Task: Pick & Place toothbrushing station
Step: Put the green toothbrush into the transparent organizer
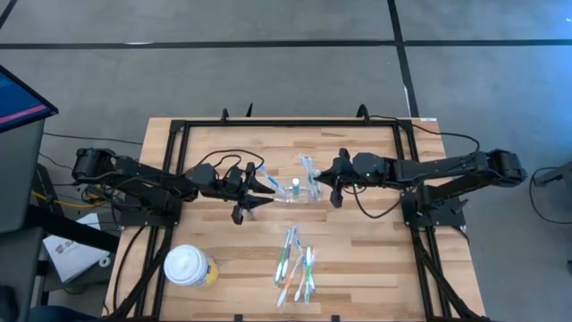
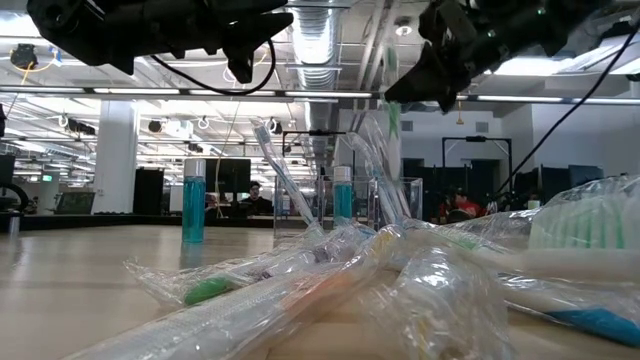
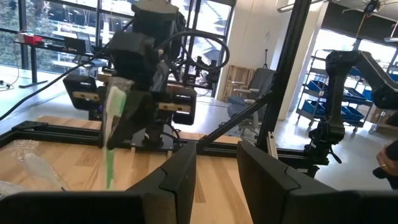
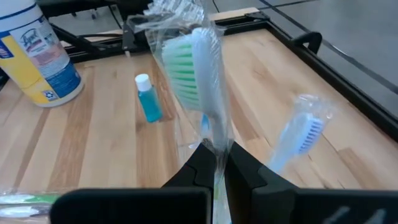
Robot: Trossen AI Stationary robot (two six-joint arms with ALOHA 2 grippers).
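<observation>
My right gripper should lower the green-bristled toothbrush before letting go: its green-bristled head is well above the blue-bristled head in the holder (image 1: 295, 194).
The clear holder (image 1: 301, 190) stands on the table's middle, between my two grippers; it also shows in the low view (image 2: 395, 200). A small blue bottle (image 4: 148, 99) stands by it, and a wrapped blue-bristled toothbrush (image 4: 303, 134) leans there. My right gripper (image 1: 322, 182) is just right of the holder, shut on a plastic-wrapped toothbrush with green bristles (image 4: 189, 62). My left gripper (image 3: 216, 168) is open and empty just left of the holder (image 1: 264, 188). Several more wrapped toothbrushes (image 1: 295, 264) lie on the table nearer the front edge. My right gripper pinches the wrapped toothbrush between its two fingers on the handle just below the head (image 4: 217, 146), through the plastic wrap. The fingers come from the table's right. The bristled head (image 3: 115, 109) sticks out beyond the fingertips, lifted clear of the table.
A yellow tub with a white lid (image 1: 189, 266) stands near the front left. A second blue bottle (image 2: 193, 205) shows in the low view. A black frame (image 1: 179, 125) runs round the table's edges.
</observation>
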